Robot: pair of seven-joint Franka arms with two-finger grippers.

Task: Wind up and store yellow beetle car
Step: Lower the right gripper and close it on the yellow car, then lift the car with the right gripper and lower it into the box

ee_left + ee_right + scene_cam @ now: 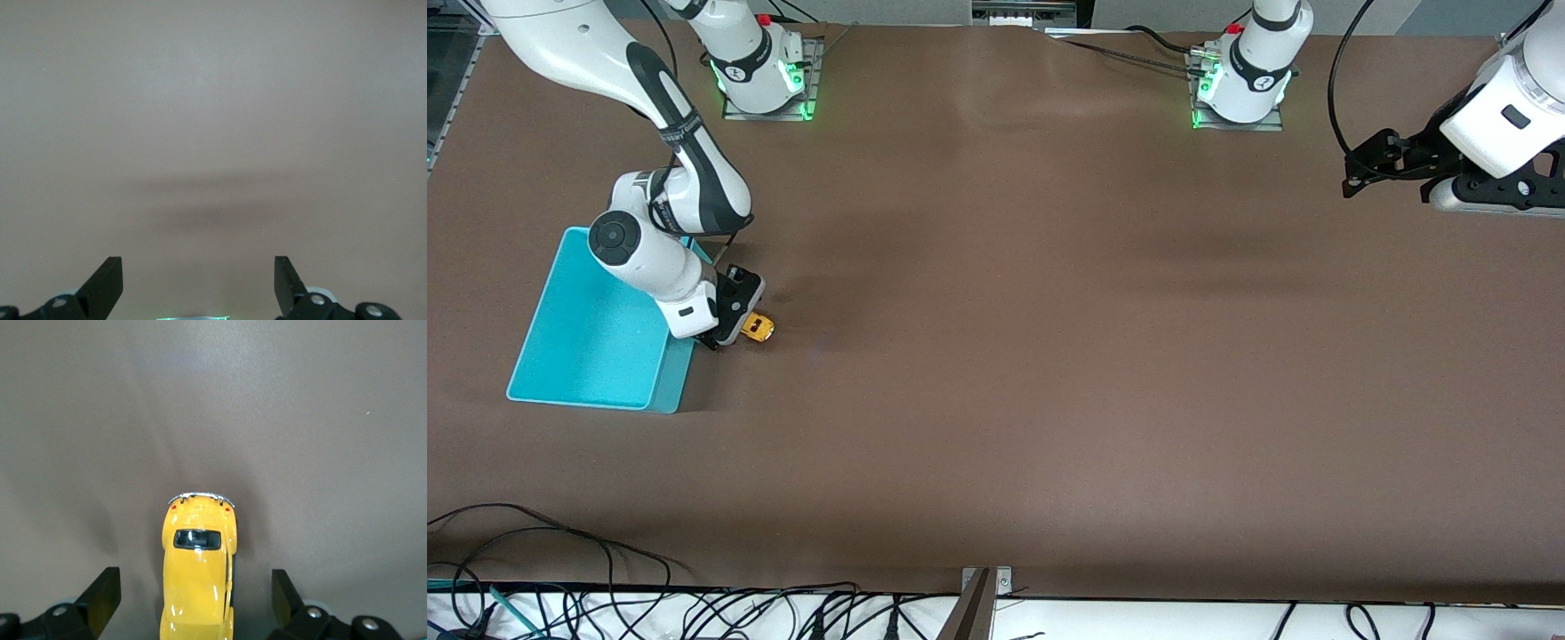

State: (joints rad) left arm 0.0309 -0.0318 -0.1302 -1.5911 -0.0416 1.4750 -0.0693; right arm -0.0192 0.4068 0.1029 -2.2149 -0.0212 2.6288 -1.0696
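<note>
My right gripper will grab the yellow beetle car [758, 328] by its door sides next, to store it in the box.
The yellow beetle car [758, 328] stands on the brown table beside the turquoise bin [596, 333], toward the right arm's end. My right gripper [729, 331] is low over the car and open. In the right wrist view the car [197, 573] lies between the two black fingers [101, 597], with a gap on each side. Its chrome bumper points away from the wrist. My left gripper [1356, 182] is open and empty, held up over the left arm's end of the table, where it waits. The left wrist view shows its fingers [107, 283] over bare table.
The turquoise bin is open-topped and holds nothing that shows; the right arm's wrist hangs over its edge. Cables lie along the table's edge nearest the front camera [605, 604]. The arms' bases [765, 71] stand at the farthest edge.
</note>
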